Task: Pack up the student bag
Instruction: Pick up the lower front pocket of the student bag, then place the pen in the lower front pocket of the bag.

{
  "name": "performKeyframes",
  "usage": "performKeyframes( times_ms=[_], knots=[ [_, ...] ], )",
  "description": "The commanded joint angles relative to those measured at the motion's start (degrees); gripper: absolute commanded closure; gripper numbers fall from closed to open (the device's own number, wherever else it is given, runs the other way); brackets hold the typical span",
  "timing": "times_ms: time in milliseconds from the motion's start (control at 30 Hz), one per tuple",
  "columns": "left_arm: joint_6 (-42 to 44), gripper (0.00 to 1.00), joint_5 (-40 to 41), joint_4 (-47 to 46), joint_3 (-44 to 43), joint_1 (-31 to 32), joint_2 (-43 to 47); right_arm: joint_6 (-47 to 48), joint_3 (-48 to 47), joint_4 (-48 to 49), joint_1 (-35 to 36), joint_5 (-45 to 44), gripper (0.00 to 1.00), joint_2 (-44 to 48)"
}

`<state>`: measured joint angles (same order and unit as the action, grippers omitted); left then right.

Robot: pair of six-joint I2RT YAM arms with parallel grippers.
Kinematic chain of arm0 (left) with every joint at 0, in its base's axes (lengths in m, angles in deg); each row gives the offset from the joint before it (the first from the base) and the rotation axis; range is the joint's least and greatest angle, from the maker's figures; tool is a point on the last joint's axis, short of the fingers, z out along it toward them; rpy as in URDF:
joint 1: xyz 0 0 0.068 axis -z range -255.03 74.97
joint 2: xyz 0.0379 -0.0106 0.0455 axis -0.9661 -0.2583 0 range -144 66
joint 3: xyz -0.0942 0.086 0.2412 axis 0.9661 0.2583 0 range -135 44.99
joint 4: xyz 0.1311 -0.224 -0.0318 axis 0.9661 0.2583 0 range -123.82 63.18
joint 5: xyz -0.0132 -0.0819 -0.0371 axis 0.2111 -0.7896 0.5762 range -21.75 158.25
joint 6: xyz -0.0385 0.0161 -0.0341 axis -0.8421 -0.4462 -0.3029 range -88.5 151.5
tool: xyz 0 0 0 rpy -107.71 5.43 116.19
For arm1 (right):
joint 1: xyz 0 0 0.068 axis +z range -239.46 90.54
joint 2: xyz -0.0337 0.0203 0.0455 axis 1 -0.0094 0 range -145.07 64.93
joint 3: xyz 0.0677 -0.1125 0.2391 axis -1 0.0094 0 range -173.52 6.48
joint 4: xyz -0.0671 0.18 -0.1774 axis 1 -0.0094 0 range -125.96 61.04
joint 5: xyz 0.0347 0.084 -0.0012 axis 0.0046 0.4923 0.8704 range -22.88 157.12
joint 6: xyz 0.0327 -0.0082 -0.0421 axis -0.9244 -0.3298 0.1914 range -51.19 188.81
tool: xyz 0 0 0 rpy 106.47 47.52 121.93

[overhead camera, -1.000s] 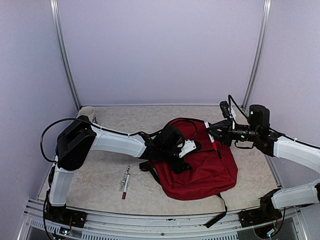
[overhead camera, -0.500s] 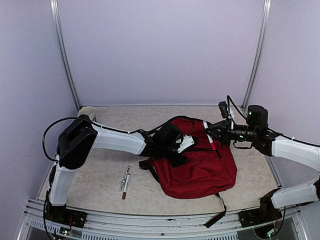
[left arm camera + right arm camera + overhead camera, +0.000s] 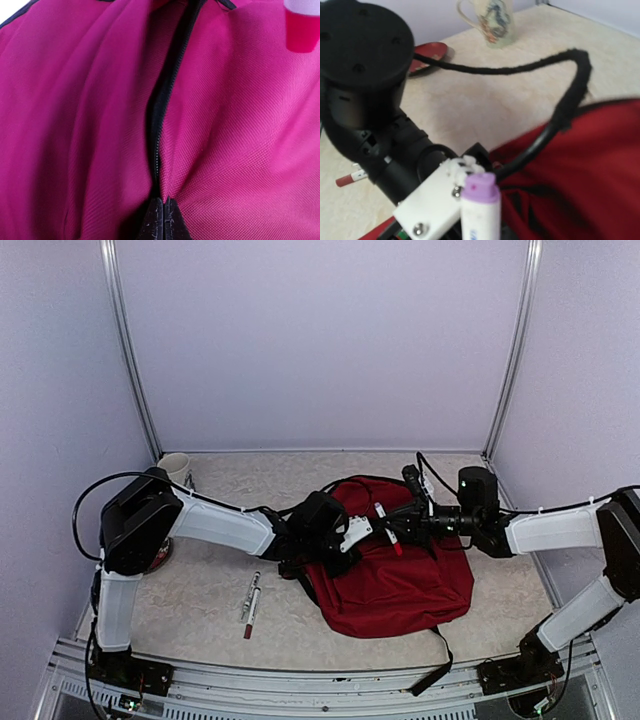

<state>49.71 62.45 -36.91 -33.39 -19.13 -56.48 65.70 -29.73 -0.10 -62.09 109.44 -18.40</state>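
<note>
The robot's right gripper should lower the marker about 7 cm, into the black zipper's opening, before it opens. The marker still hovers beside that opening, so it would miss the inside if the gripper opened now.
The student bag (image 3: 405, 580), dark red, lies flat at the table's middle right. My left gripper (image 3: 338, 552) is at the bag's left edge. In the left wrist view it (image 3: 164, 212) is shut, pinching the fabric (image 3: 235, 150) beside the black zipper (image 3: 162, 105). My right gripper (image 3: 405, 523) hovers over the bag's upper part, shut on a white marker (image 3: 388, 528). The marker (image 3: 480, 212) points at the left wrist's white mount (image 3: 427, 200). Its coloured tip (image 3: 302, 27) also shows at the left wrist view's top right. The right gripper's fingers are hidden in its own view.
Two pens (image 3: 250, 602) lie on the table left of the bag. A mug (image 3: 175, 465) stands at the back left corner, with a red plate (image 3: 427, 52) near it. The left arm's black cable (image 3: 570, 85) arches above the table, and a bag strap (image 3: 435, 675) hangs over the front edge.
The left gripper closed from wide open onto the bag's fabric and shifted slightly left. The right gripper carried the marker leftward over the bag, closer to the left gripper.
</note>
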Motion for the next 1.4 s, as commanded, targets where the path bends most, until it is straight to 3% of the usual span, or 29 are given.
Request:
performKeyframes(
  times_ms=[0, 367, 667, 867, 967, 1100, 1367],
  knots=[
    [2.07, 1.0, -1.46, -2.35, 4.51, -0.35, 6.05, 5.11, -4.57, 0.43, 0.37, -3.83, 1.0, -4.26],
    [1.81, 1.0, -5.17, -9.96, 10.78, 0.61, 12.73, 10.46, -7.2, -0.97, 0.54, -5.83, 1.0, -9.76],
    [0.6, 1.0, -6.38, -10.83, 11.13, 0.68, 12.8, 7.95, -3.03, 2.31, -1.79, -0.36, 1.0, -1.73],
    [1.82, 1.0, -6.71, -10.76, 10.65, 1.4, 12.82, 6.71, -4.36, 2.03, -0.71, 1.22, 1.0, -5.69],
    [1.75, 1.0, -6.57, -10.91, 11.13, 1.41, 13.86, 9.9, -9.29, -6.87, 0.19, 0.49, 1.0, -8.31],
    [1.58, 1.0, -5.81, -10.65, 12.98, 1.49, 14.9, 20.13, -15.45, -30.1, 0.22, -0.8, 1.0, -6.77],
    [1.06, 1.0, -6.68, -12.05, 12.88, 1.65, 15.19, 28.61, -19.64, -51.37, 3.0, -18.19, 1.0, -7.98]
  ],
)
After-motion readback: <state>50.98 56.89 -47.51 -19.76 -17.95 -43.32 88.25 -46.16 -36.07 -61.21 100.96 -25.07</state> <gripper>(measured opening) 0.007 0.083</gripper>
